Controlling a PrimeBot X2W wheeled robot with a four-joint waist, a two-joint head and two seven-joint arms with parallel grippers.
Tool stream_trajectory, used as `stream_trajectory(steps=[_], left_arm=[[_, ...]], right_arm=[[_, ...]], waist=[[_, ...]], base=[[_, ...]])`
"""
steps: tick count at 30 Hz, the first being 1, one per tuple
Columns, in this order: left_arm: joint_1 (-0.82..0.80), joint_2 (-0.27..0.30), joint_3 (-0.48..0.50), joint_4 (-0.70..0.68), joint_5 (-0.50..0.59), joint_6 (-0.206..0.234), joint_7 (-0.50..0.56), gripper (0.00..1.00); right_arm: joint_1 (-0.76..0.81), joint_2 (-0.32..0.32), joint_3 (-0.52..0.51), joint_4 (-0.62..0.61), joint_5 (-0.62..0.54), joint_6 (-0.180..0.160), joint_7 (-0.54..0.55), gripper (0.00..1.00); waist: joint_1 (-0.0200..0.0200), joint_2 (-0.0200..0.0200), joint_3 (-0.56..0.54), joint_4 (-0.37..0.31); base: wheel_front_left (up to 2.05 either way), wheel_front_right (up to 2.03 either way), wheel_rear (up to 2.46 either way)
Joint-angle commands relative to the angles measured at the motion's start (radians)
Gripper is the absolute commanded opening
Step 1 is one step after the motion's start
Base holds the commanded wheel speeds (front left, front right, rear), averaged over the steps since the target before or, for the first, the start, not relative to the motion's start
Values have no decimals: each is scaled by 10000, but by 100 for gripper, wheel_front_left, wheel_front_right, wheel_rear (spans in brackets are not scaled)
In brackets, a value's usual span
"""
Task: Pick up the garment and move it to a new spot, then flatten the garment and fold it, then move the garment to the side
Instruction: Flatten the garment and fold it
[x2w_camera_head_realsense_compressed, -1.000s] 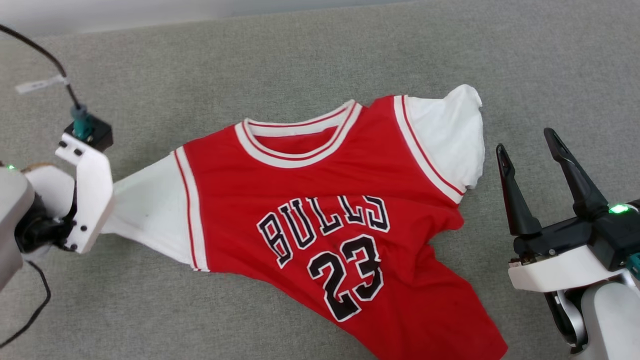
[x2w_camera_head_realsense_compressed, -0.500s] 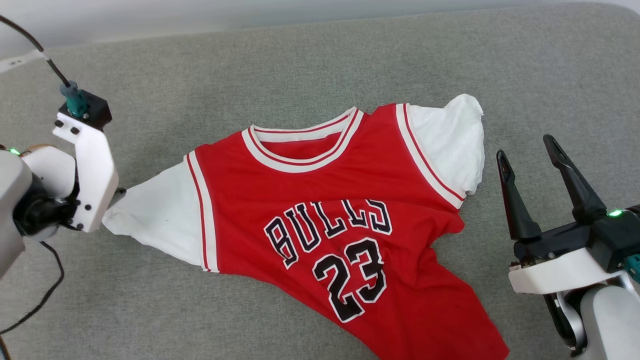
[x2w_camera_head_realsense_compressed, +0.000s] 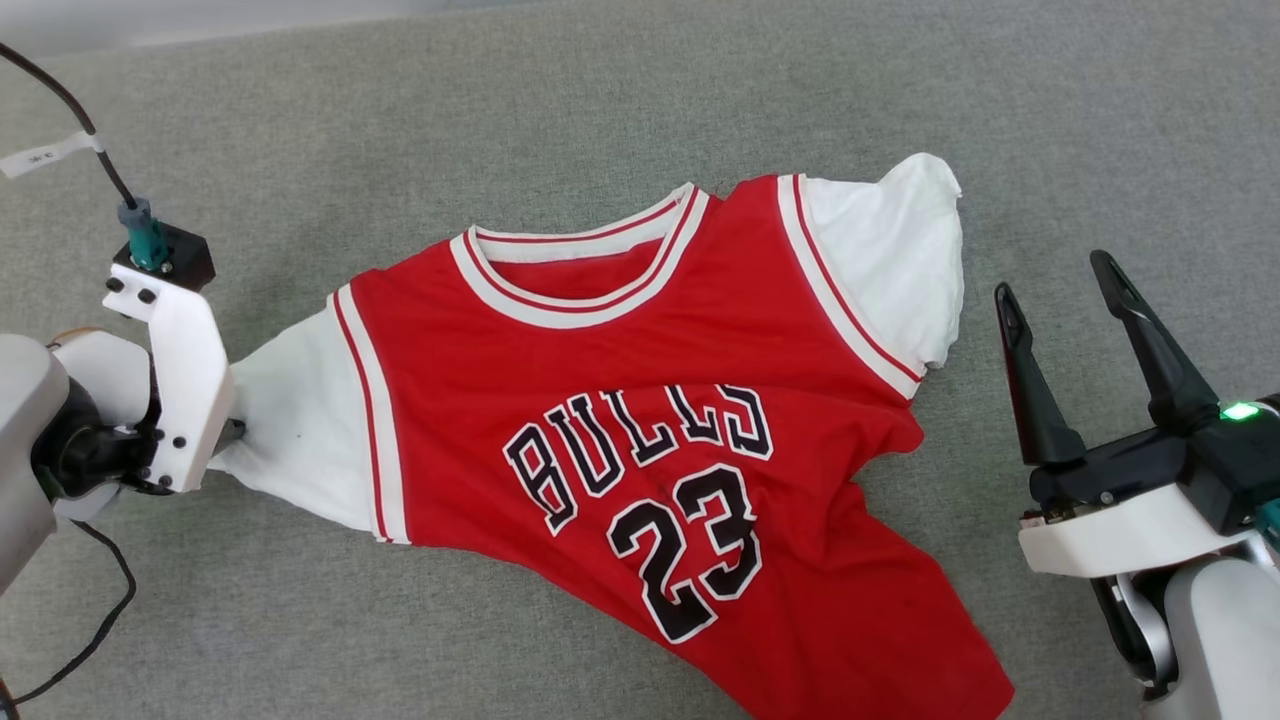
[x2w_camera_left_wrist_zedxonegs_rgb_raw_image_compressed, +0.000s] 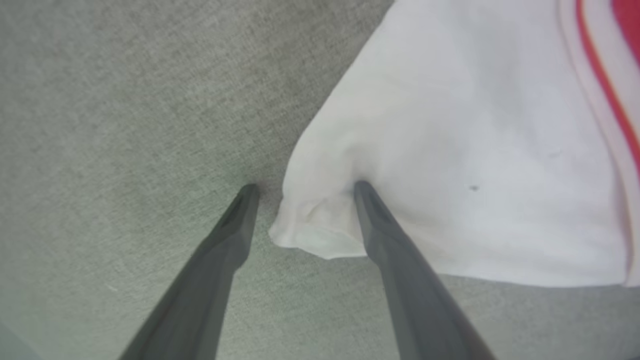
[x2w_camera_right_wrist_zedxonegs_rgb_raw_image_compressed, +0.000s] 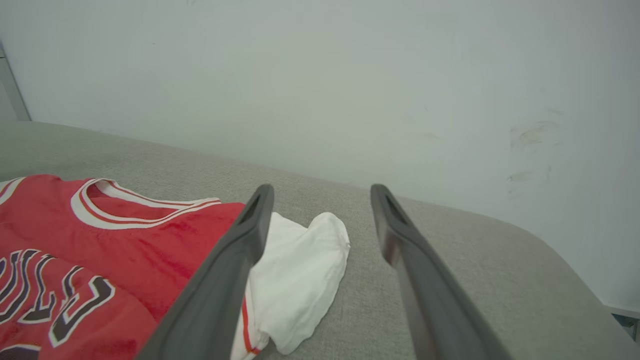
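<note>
My left gripper grips the jersey by the tip of its white sleeve next, where a small crease (x2w_camera_left_wrist_zedxonegs_rgb_raw_image_compressed: 322, 209) puckers up while the rest lies flat.
The garment (x2w_camera_head_realsense_compressed: 640, 400), a red jersey with white sleeves and black "BULLS 23" lettering, lies face up and partly wrinkled on the grey cushion (x2w_camera_head_realsense_compressed: 600, 120). Its lower hem runs off the bottom of the head view. My left gripper (x2w_camera_left_wrist_zedxonegs_rgb_raw_image_compressed: 305, 186) is open at the end of the jersey's left-hand white sleeve (x2w_camera_left_wrist_zedxonegs_rgb_raw_image_compressed: 450, 150). One fingertip presses on the sleeve cloth and the other rests on the cushion beside it. In the head view a white wrist bracket (x2w_camera_head_realsense_compressed: 180, 380) hides those fingers. My right gripper (x2w_camera_head_realsense_compressed: 1052, 278) hovers open and holds nothing, just right of the other sleeve (x2w_camera_right_wrist_zedxonegs_rgb_raw_image_compressed: 300, 270).
A pale wall (x2w_camera_right_wrist_zedxonegs_rgb_raw_image_compressed: 350, 75) rises behind the cushion's far edge. A black cable (x2w_camera_head_realsense_compressed: 60, 90) with a white tag runs to the left wrist. Bare grey cushion surrounds the jersey above, to the left and to the right.
The whole head picture has shifted slightly, so the camera moved. The left gripper stays at the sleeve end and the right gripper holds its place, open.
</note>
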Motion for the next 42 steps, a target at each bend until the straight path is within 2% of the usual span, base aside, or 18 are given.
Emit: stream_trajectory(steps=[1,3,4,5,8,11,16,20,24,29,36,39,42], left_arm=[[279,-239,-47,74,-113,6,-99,100],[431,-406,-115,185,-165,-71,-143,100],[468,-468,-150,240,-161,-95,-169,36],[487,-526,-163,282,-197,-130,-192,0],[359,-603,-76,363,-210,-222,-398,0],[115,-384,97,279,-116,-320,-737,0],[-179,96,164,-307,214,-434,-1138,0],[-235,309,258,-938,320,-441,-1459,0],[-243,351,173,-1541,498,-360,-1524,0],[-360,216,127,-2169,727,-256,-1619,0],[-656,85,181,-2760,1072,-200,-1788,0],[-806,22,209,-2935,1193,-194,-1858,0],[-932,-54,247,-3073,1276,-196,-1961,0]], right_arm=[[-95,-30,-6,-22,-36,-7,-18,100],[-112,-61,-35,17,-41,-7,-18,100],[-148,-82,-44,44,-30,-7,-18,100],[-197,-106,-47,77,-21,-7,-18,100],[-389,-248,-12,120,-62,-7,-18,100],[-725,-540,220,165,-146,-7,-18,100],[-1814,-1355,199,237,47,-7,45,100],[-2902,-2186,438,231,466,-7,865,100],[-4037,-3092,1201,454,1355,-7,2495,100],[-5447,-4277,2621,1015,2956,-7,5554,100],[-7296,-5474,4523,2103,5223,-7,9657,100],[-7729,-5578,5236,2503,6093,-7,10999,100],[-8319,-5585,5492,2861,6774,-8,12018,100]], waist=[[0,0,49,-10],[0,0,76,10],[0,0,83,26],[0,0,85,45],[0,0,39,92],[0,0,-110,88],[0,0,-414,178],[0,0,-545,327],[0,0,-551,555],[0,0,-338,838],[0,0,228,1275],[0,0,496,1451],[0,0,796,1622]], base=[[0,0,0],[0,0,0],[0,0,0],[0,0,0],[0,0,0],[0,0,0],[0,0,0],[0,0,0],[0,0,0],[0,0,0],[0,0,0],[0,0,0],[0,0,0]])
